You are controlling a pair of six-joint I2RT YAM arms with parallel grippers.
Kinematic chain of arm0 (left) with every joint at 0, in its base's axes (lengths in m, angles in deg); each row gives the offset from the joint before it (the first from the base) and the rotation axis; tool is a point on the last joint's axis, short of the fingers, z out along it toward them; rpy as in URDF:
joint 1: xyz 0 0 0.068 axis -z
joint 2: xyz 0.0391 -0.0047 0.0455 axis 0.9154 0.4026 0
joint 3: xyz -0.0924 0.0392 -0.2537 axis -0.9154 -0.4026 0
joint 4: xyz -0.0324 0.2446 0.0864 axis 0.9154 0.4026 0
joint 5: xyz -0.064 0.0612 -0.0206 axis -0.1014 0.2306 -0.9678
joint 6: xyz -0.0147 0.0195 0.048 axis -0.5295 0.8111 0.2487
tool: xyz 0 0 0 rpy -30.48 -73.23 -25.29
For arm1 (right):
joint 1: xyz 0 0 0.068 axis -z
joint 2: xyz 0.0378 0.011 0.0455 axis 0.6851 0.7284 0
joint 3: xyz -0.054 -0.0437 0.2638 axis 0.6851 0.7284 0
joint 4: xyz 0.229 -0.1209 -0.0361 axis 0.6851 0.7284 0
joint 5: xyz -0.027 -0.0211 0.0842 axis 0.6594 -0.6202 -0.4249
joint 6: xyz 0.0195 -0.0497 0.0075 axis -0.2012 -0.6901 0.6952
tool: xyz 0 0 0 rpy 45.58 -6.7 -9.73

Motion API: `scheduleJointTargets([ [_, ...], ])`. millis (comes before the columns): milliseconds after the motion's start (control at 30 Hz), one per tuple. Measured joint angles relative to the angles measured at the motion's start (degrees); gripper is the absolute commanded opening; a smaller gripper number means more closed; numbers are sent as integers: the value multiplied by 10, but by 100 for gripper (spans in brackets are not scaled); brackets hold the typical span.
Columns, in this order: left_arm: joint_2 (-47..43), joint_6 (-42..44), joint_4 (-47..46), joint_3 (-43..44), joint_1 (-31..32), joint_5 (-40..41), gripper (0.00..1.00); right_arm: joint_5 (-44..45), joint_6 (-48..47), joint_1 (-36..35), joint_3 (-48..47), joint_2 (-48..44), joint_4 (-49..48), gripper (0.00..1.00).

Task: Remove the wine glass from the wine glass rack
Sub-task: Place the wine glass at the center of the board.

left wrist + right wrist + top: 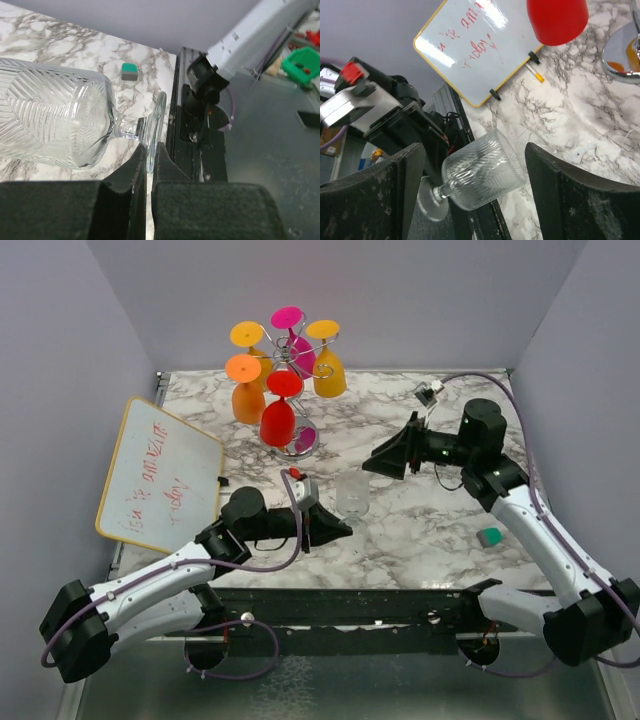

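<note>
My right gripper grabs the clear wine glass by its rim [512,154] next, which leaves the clear wine glass's foot [432,200] free to stand on the tabletop.
The chrome wine glass rack [291,362] stands at the back of the marble table, its round base [623,56] showing in the right wrist view. Several coloured wine glasses hang on it upside down, the red one [279,416] nearest. A clear ribbed wine glass [352,496] is away from the rack, over the table's middle. My left gripper [149,156] is shut on the rim of its foot [158,120], and its bowl [55,120] points away. My right gripper [474,150] is open, its jaws still short of the clear glass [482,172].
A whiteboard [160,475] with red writing leans at the table's left edge. A small green and grey block [489,536] lies on the right, near the front edge. A black rail [400,605] runs along the front. Grey walls close in the back and sides.
</note>
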Motion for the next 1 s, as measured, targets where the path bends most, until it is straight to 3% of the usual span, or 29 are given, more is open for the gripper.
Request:
scheduleJointTargets([
  [233, -38, 103, 0, -47, 0, -87, 0, -102, 0, 0, -34, 116, 6, 84],
  [400, -43, 167, -2, -50, 0, -112, 0, -177, -2, 0, -54, 151, 11, 69],
  [567, -31, 214, -2, -50, 0, -115, 0, -233, -23, 0, -73, 179, 49, 64],
  [1000, -21, 268, 4, -41, -31, -133, 0, -273, -72, -20, -73, 179, 136, 51],
])
